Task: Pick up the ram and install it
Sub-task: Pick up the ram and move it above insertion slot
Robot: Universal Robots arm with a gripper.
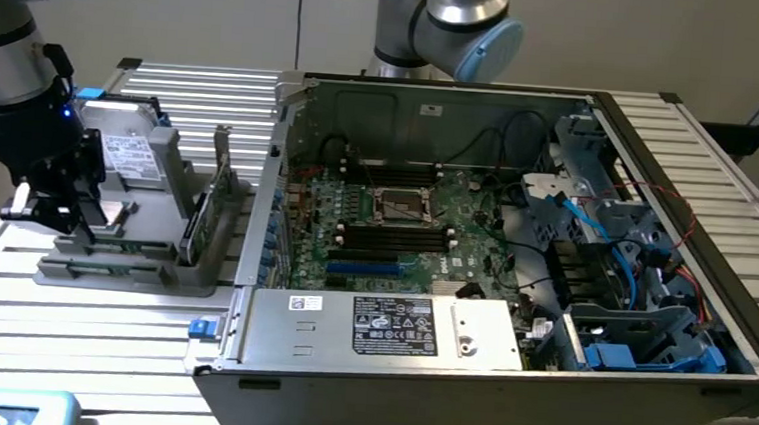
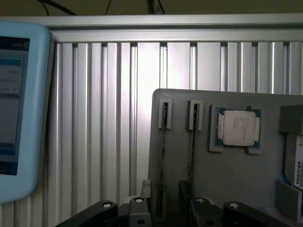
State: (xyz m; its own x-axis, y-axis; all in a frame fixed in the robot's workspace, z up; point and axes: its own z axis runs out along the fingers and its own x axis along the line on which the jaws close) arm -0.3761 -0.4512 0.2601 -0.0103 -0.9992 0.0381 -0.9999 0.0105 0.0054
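My gripper grabs the ram stick by the bare middle of its long edge (image 1: 106, 269) next to install it, since the grey holder posts hold the stick's ends.
Two thin ram sticks stand on edge in slots of a grey holder tray (image 2: 227, 184). One ram stick (image 2: 162, 156) runs down between my gripper's fingers, and the other ram stick (image 2: 192, 151) lies just beside it. My gripper (image 2: 163, 205) is open, one black finger (image 2: 142, 203) on each side of the first stick and apart from it. In the exterior view my gripper (image 1: 65, 216) hangs low over the tray (image 1: 135, 266), left of the open computer case (image 1: 484, 250). Its motherboard (image 1: 393, 223) shows long black slots.
A processor chip (image 2: 236, 127) and a hard drive (image 2: 296, 165) also sit in the tray. An upright card (image 1: 216, 196) stands at the tray's side near the case. A light-blue tablet (image 2: 19, 109) lies on the slatted aluminium table (image 2: 104, 118). The base of my arm (image 1: 447, 27) stands behind the case.
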